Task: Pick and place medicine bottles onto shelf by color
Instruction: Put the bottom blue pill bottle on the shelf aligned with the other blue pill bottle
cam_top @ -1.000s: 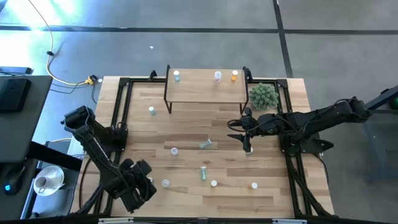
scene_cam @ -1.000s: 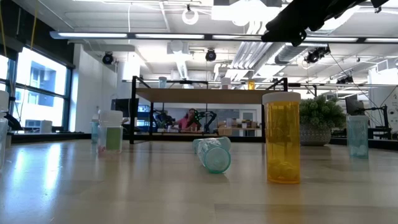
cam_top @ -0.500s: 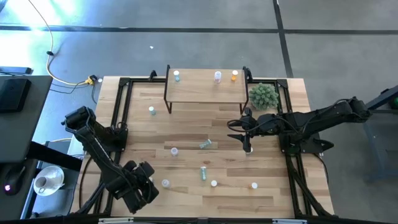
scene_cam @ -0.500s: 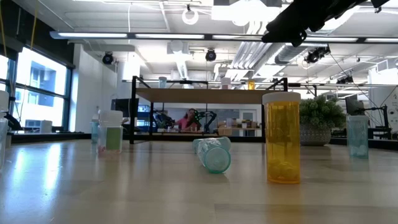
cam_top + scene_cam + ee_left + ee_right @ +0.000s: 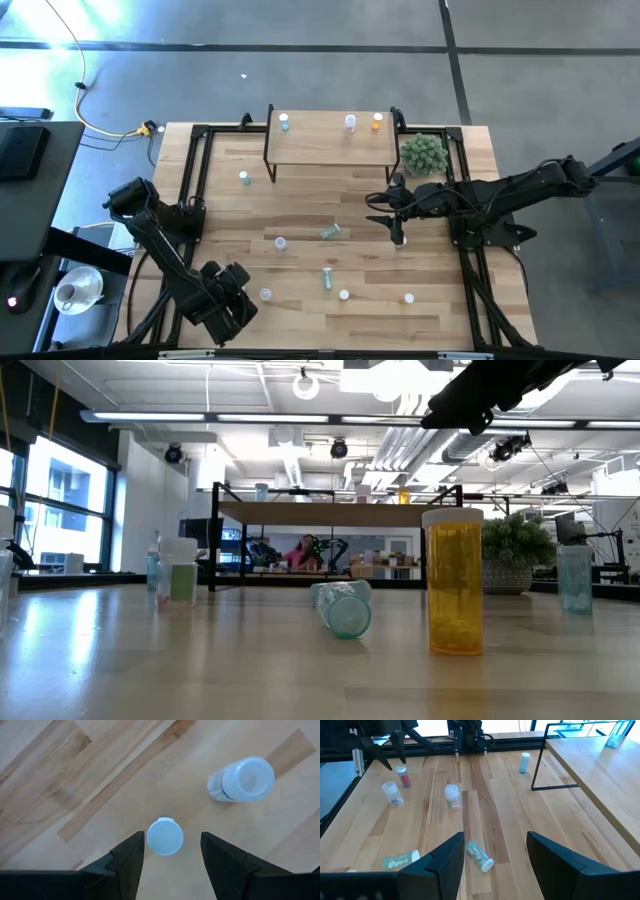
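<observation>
My left gripper grabs the white-capped clear bottle between its fingers by its cap (image 5: 165, 836) next, to sort it onto the shelf by color.
My left gripper (image 5: 248, 298) (image 5: 172, 844) is open at the table's near left. In its wrist view its fingers stand on either side of a white-capped clear bottle (image 5: 165, 836) (image 5: 266, 294) that stands upright on the table, and they do not touch it. A second clear bottle (image 5: 242, 779) stands beyond it. My right gripper (image 5: 375, 210) (image 5: 495, 851) is open and empty over the table's right middle, beside a white-capped bottle (image 5: 398, 241). The shelf (image 5: 330, 140) at the far edge carries a blue (image 5: 285, 122), a pale (image 5: 350, 122) and an orange bottle (image 5: 377, 121).
Other bottles are scattered on the table: two green ones lying down (image 5: 330, 232) (image 5: 326, 277), an upright orange one (image 5: 408, 298) (image 5: 455, 582), white-capped ones (image 5: 344, 295) (image 5: 280, 242) and a bluish one (image 5: 244, 178). A spiky green plant ball (image 5: 424, 153) sits right of the shelf.
My left arm has shifted a little toward the table's right, nearer the clear bottle at the near left. The bottles and my right arm have kept still.
</observation>
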You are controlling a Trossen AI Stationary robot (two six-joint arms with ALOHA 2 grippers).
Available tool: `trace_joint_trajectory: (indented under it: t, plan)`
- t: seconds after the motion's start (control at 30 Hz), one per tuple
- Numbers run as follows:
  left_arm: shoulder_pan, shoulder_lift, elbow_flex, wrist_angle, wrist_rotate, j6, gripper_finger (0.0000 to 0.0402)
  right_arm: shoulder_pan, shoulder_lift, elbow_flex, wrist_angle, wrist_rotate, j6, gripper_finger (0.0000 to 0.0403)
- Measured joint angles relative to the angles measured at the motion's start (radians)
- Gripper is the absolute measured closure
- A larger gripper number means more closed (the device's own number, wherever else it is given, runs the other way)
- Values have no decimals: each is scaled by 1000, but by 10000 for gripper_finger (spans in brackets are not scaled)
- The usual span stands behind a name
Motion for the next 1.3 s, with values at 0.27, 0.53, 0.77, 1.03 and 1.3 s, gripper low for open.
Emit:
trace_joint_trajectory:
  t: [0.27,0.53,0.77,1.03,1.3]
  plan:
    - [7,11,0,-2,1,-8,216,0,0,0,-3,0,16,199]
    - [9,75,0,-5,56,-23,216,0,0,0,-8,0,16,199]
    - [9,76,0,9,49,-5,216,0,0,0,-7,0,16,199]
    - [10,76,0,9,48,7,232,0,0,0,-8,0,15,199]
    - [11,76,0,9,45,48,293,0,0,0,-7,0,16,199]
